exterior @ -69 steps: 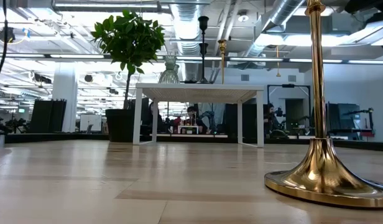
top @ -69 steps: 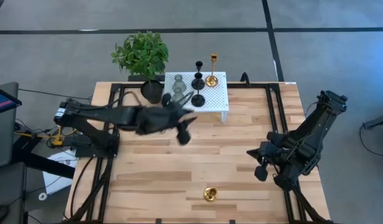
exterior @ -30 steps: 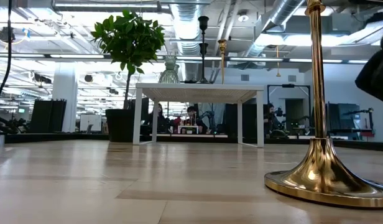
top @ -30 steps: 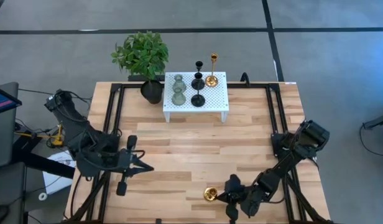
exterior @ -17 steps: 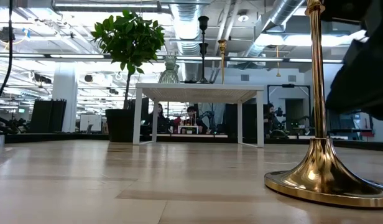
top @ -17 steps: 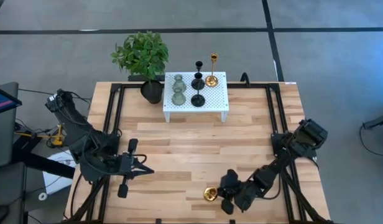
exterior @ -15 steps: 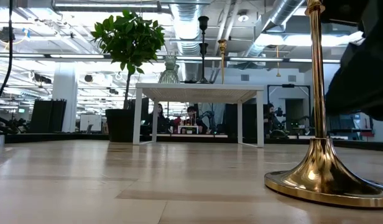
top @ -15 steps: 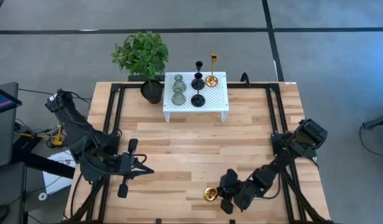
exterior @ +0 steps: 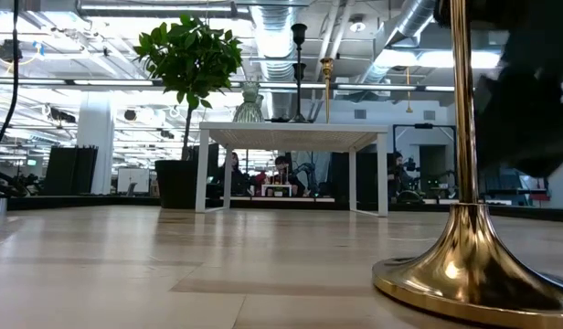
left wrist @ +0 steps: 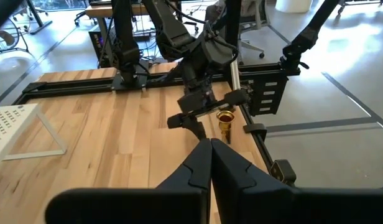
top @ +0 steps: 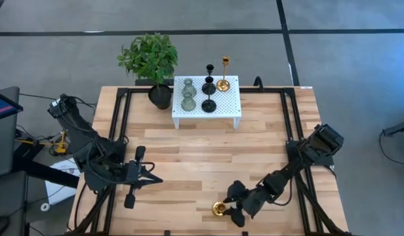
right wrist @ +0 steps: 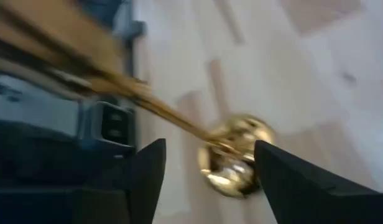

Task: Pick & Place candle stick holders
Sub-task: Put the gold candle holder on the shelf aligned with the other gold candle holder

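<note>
The gold holder has its round base [right wrist: 236, 158] beyond my fingers, so I need to move my right gripper toward its upper stem [right wrist: 159, 109] before I close on it.
A shiny gold candle stick holder [top: 219, 208] stands on its round base near the table's front edge; it fills the right of the low view [exterior: 464, 265]. My right gripper [top: 231, 204] is open at it, coming from the right, with one finger on each side of the holder [right wrist: 235, 158]. My left gripper [top: 138, 177] is shut, holds nothing, and waits over the table's left part. Another gold holder [top: 223, 82], two black ones [top: 208, 88] and two grey-green ones [top: 187, 97] stand on the white stand [top: 229, 99] at the far edge. My right gripper has its open fingers [right wrist: 148, 171] up at the gold holder's upper part, well above its base [right wrist: 241, 155], reaching in from the table's right. Whether a finger touches the holder I cannot tell. The holder stands on the table.
A black pot with a green plant [top: 149, 59] stands at the far left beside the white stand. Black rails [top: 123, 131] run along the table's left and right sides. The wooden middle [top: 202, 154] lies between the two arms.
My right gripper has moved toward the table's left, up to the gold holder, and has opened around it. The holder has shifted a little on the table toward the near left.
</note>
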### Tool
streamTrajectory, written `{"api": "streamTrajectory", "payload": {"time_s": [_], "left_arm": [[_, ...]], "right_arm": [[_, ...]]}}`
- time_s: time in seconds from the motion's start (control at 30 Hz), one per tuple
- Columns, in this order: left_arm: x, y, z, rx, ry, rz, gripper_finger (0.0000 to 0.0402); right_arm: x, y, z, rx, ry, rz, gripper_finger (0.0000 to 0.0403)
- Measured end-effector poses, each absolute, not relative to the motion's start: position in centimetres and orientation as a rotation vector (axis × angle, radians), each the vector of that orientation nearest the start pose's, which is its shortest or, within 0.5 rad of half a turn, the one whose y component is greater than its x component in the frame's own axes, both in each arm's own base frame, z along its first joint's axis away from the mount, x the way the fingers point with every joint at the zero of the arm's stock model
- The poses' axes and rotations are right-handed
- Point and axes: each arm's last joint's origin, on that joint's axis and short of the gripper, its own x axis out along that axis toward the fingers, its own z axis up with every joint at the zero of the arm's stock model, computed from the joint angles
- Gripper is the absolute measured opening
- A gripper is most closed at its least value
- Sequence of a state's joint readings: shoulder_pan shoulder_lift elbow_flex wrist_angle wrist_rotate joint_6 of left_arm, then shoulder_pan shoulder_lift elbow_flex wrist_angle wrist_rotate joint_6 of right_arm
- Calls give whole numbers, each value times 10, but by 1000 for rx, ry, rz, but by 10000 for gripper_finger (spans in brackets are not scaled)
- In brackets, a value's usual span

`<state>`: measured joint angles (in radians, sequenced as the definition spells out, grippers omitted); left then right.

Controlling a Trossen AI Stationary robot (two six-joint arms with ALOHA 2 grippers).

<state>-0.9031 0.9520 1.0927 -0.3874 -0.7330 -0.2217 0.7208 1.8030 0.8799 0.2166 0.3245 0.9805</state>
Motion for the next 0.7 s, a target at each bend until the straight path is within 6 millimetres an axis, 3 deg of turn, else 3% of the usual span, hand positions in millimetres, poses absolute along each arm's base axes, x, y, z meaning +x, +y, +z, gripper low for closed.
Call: {"api": "streamTrajectory", "payload": {"time_s": [0.17, 0.43, 0.53, 0.7], "left_arm": [[131, -135, 391, -41, 186, -150, 4], [131, -135, 391, -44, 184, -150, 5], [131, -135, 391, -48, 183, -150, 4], [132, -136, 391, -49, 183, -150, 6]], "right_arm": [[274, 226, 147, 562, 668, 126, 237], [290, 221, 155, 520, 607, 95, 193], [292, 220, 154, 523, 610, 88, 150], [294, 220, 157, 527, 592, 80, 32]]}}
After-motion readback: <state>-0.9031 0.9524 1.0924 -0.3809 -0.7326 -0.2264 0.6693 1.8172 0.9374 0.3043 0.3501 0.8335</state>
